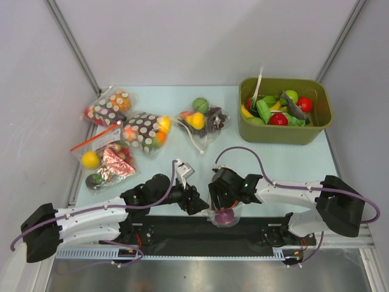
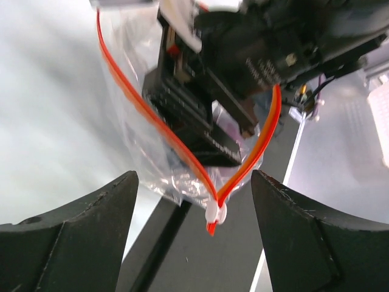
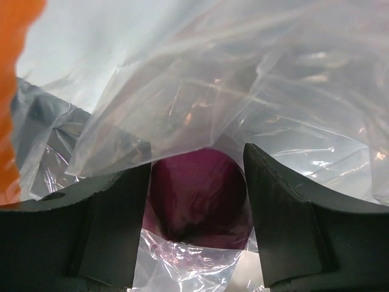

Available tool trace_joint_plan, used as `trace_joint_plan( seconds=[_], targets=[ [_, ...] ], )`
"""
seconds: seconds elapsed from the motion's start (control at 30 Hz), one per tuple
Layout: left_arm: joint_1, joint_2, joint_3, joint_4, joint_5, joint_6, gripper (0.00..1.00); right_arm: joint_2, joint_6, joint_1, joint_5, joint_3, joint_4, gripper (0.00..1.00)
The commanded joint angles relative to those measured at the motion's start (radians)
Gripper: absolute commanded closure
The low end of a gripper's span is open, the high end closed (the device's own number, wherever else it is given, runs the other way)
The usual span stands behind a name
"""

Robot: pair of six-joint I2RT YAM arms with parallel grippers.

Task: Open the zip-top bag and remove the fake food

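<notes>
I need to move my left gripper toward the white slider [image 2: 216,213] before I close on the slider. My fingers are still short of the slider in the left wrist view.
The zip-top bag [image 1: 234,210] hangs open around my right gripper [image 1: 222,207] at the table's near edge. In the right wrist view the right gripper [image 3: 196,157] is inside the crinkly plastic [image 3: 243,79], and its fingers press both sides of the round purple piece [image 3: 197,188], which also shows from above [image 1: 225,216]. My left gripper [image 1: 197,204] is open just left of the bag. In the left wrist view the left gripper [image 2: 193,176] has its jaws wide on either side of the red-orange zip strip [image 2: 152,121] and its white slider [image 2: 216,213], touching neither. The other toy pieces are not visible in the bag.
A green bin [image 1: 285,131] holding several toy foods stands at the back right. A bag with a white zip strip [image 1: 203,120] lies mid-back. Two brown dotted bags [image 1: 144,132] [image 1: 109,106] and a bag with a yellow ball [image 1: 106,161] lie at the left.
</notes>
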Motion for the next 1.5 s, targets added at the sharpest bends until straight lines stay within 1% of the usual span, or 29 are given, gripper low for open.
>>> trace_joint_plan(
  seconds=[0.0, 0.27, 0.37, 0.4, 0.47, 0.5, 0.57, 0.6, 0.67, 0.7, 0.73, 0.8, 0.87, 1.03, 1.2, 1.3, 1.47],
  targets=[
    [-0.033, 0.011, -0.008, -0.03, -0.028, -0.026, 0.19, 0.003, 0.021, 0.008, 0.05, 0.002, -0.016, 0.34],
    [-0.11, 0.094, -0.027, 0.073, -0.005, -0.073, 0.2, -0.005, 0.021, 0.004, 0.093, 0.02, -0.035, 0.33],
    [-0.119, 0.136, -0.034, 0.107, 0.013, -0.087, 0.29, -0.014, 0.018, -0.007, 0.106, 0.023, -0.038, 0.33],
    [-0.12, 0.14, -0.037, 0.131, 0.015, -0.093, 0.39, -0.017, 0.014, -0.012, 0.11, 0.026, -0.039, 0.33],
    [-0.12, 0.151, -0.033, 0.141, 0.009, -0.093, 0.51, -0.02, 0.004, -0.024, 0.114, 0.028, -0.033, 0.33],
    [-0.12, 0.154, -0.028, 0.127, -0.02, -0.087, 0.61, -0.02, -0.002, -0.038, 0.114, 0.031, -0.032, 0.33],
    [-0.12, 0.16, 0.001, 0.102, -0.065, -0.067, 0.71, -0.022, -0.023, -0.056, 0.125, 0.036, -0.024, 0.33],
    [-0.12, 0.166, 0.013, 0.081, -0.111, -0.044, 0.8, -0.023, -0.032, -0.078, 0.126, 0.048, -0.019, 0.33],
    [-0.119, 0.189, 0.059, 0.052, -0.158, -0.018, 0.88, -0.026, -0.06, -0.101, 0.126, 0.062, -0.005, 0.33],
    [-0.116, 0.199, 0.079, 0.036, -0.189, 0.008, 0.96, -0.026, -0.069, -0.113, 0.128, 0.078, -0.002, 0.33],
    [-0.113, 0.206, 0.097, -0.003, -0.252, 0.02, 0.99, -0.026, -0.077, -0.131, 0.136, 0.091, -0.001, 0.33],
    [-0.084, 0.237, 0.142, -0.024, -0.296, 0.039, 1.0, -0.031, -0.105, -0.15, 0.148, 0.112, -0.004, 0.33],
    [-0.041, 0.251, 0.163, -0.021, -0.312, 0.043, 1.0, -0.046, -0.117, -0.165, 0.165, 0.143, -0.018, 0.33],
    [-0.019, 0.258, 0.189, -0.011, -0.34, 0.048, 1.0, -0.1, -0.115, -0.165, 0.174, 0.155, -0.06, 0.32],
    [-0.021, 0.248, 0.165, 0.012, -0.323, 0.047, 1.0, -0.126, -0.083, -0.147, 0.15, 0.082, -0.082, 0.32],
    [-0.019, 0.216, 0.134, 0.033, -0.306, 0.031, 1.0, -0.128, -0.049, -0.116, 0.128, 0.04, -0.082, 0.32],
    [-0.021, 0.151, 0.088, 0.042, -0.295, 0.017, 1.0, -0.096, -0.007, -0.061, 0.114, 0.022, -0.068, 0.32]
  ],
)
